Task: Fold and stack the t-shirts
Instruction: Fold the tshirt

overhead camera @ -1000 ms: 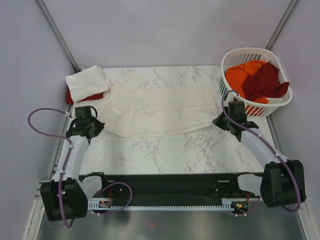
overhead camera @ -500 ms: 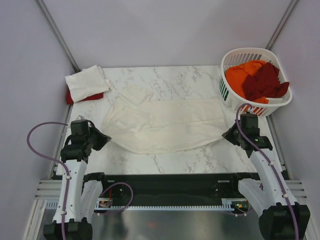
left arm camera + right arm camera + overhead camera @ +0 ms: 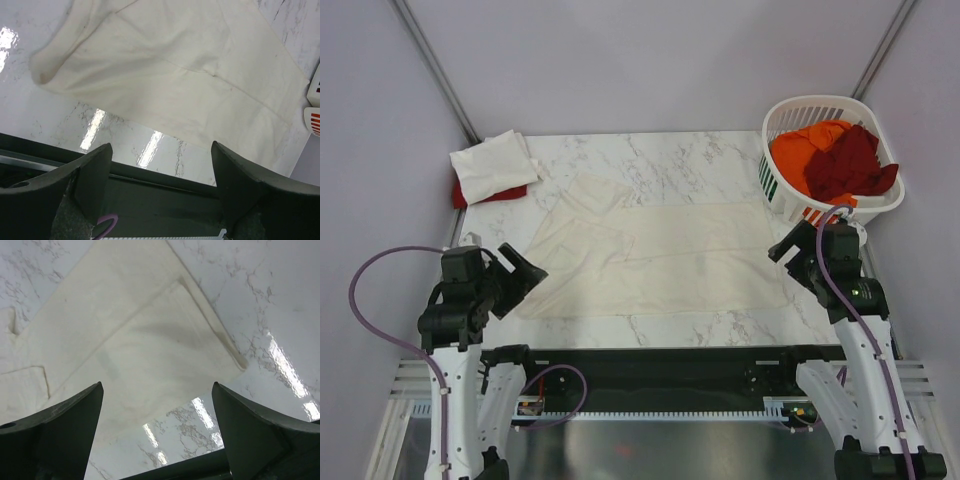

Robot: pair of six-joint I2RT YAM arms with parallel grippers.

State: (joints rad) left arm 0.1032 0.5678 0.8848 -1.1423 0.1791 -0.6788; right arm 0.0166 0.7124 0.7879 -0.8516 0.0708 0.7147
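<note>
The robot's left gripper should next pick up the cream-white t-shirt's far corner at the sleeve end [image 3: 593, 183], so that the t-shirt's far side can be folded toward the robot.
A large cream-white t-shirt [image 3: 660, 262] lies spread flat across the middle of the marble table, a sleeve folded in at its left end. My left gripper [image 3: 527, 270] hovers open just off the shirt's near-left corner, and nothing sits between its fingers [image 3: 93, 172]. My right gripper [image 3: 787, 243] is open at the shirt's right edge, also empty. The left wrist view shows the shirt [image 3: 185, 75] ahead of the jaws. In the right wrist view the shirt [image 3: 135, 345] lies below, its hem corner at the right. A folded cream-white t-shirt [image 3: 492, 164] rests on a red one [image 3: 498, 193] at the back left.
A white slatted laundry basket [image 3: 820, 103] stands at the back right corner, holding an orange t-shirt [image 3: 798, 147] and a dark maroon one [image 3: 850, 165]. The black rail [image 3: 660, 365] with the arm bases runs along the table's near edge.
Both arms drew back toward the near edge, pulling the cream shirt nearer and flatter. Both grippers then let go of it and now stand open.
</note>
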